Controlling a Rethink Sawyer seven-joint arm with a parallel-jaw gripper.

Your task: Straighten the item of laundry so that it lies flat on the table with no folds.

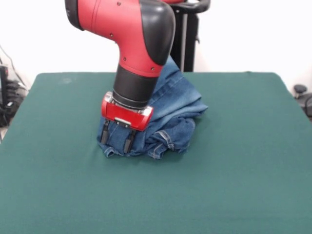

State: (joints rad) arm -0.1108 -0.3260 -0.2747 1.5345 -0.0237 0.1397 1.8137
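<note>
The robot needs to straighten the crumpled jeans [173, 112], so its gripper should take hold of the denim leg by its hem end [115, 146] next.
The blue denim jeans [173, 114] lie crumpled in a heap near the middle of the dark green table [243, 170], with folded layers and a cuff turned toward the front. My gripper [117, 139] hangs from the red and black arm at the heap's left front edge. Its two black fingers [128, 141] stand apart with a gap between them, tips low against the denim near the table. Nothing is held between them. The arm hides the left rear part of the jeans.
The robot's black pedestal [187, 39] stands behind the table's far edge. Dark cables and gear [9, 92] sit off the table's left side, and a dark object [302, 95] sits off its right side.
</note>
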